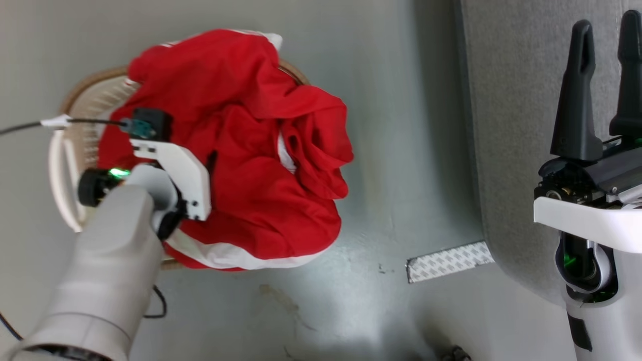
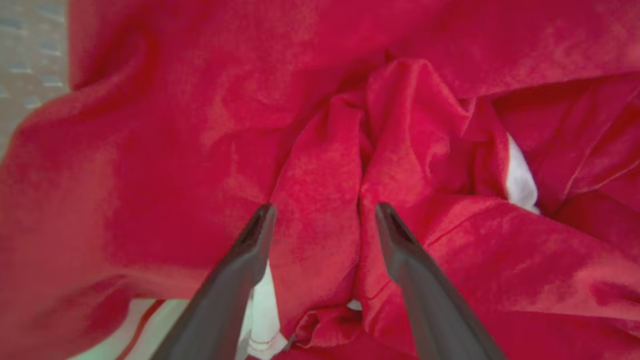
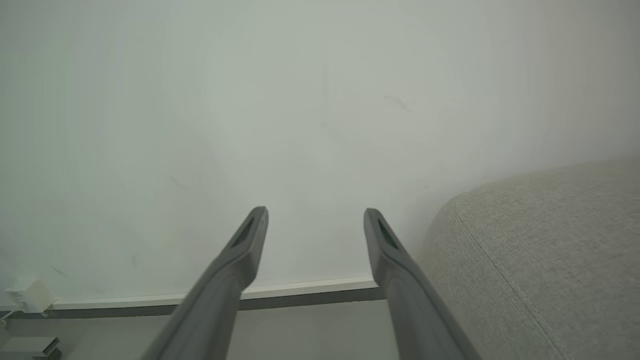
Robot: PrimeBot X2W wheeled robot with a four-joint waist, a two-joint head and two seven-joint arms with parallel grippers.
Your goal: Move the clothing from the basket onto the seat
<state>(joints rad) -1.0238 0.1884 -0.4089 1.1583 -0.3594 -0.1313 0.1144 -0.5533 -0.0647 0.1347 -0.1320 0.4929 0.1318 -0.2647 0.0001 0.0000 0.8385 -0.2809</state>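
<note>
My left gripper grips the clothing by that bunched fold (image 1: pixel 211 157) next, since the fold stands up from the slack red heap.
The red clothing (image 1: pixel 241 150) is heaped over the basket (image 1: pixel 62 170), whose brown rim and cream perforated wall show at the left; a white-striped hem hangs at the near side. My left arm reaches down onto the pile. In the left wrist view, the left gripper (image 2: pixel 323 214) is open, its two fingers straddling a raised fold of the clothing (image 2: pixel 320 165). My right gripper (image 1: pixel 608 22) is open and holds nothing, raised over the edge of the grey seat (image 1: pixel 511 125). The right wrist view has the right gripper (image 3: pixel 315 212) facing a pale wall, with the seat (image 3: pixel 550 250) at the right.
The basket stands on a grey-green floor, with bare floor between it and the seat. A patterned tape strip (image 1: pixel 449 260) lies by the seat's corner. A black cable (image 1: pixel 20 128) runs to my left wrist. A baseboard (image 3: pixel 300 290) and a white box (image 3: pixel 27 295) sit at the wall's foot.
</note>
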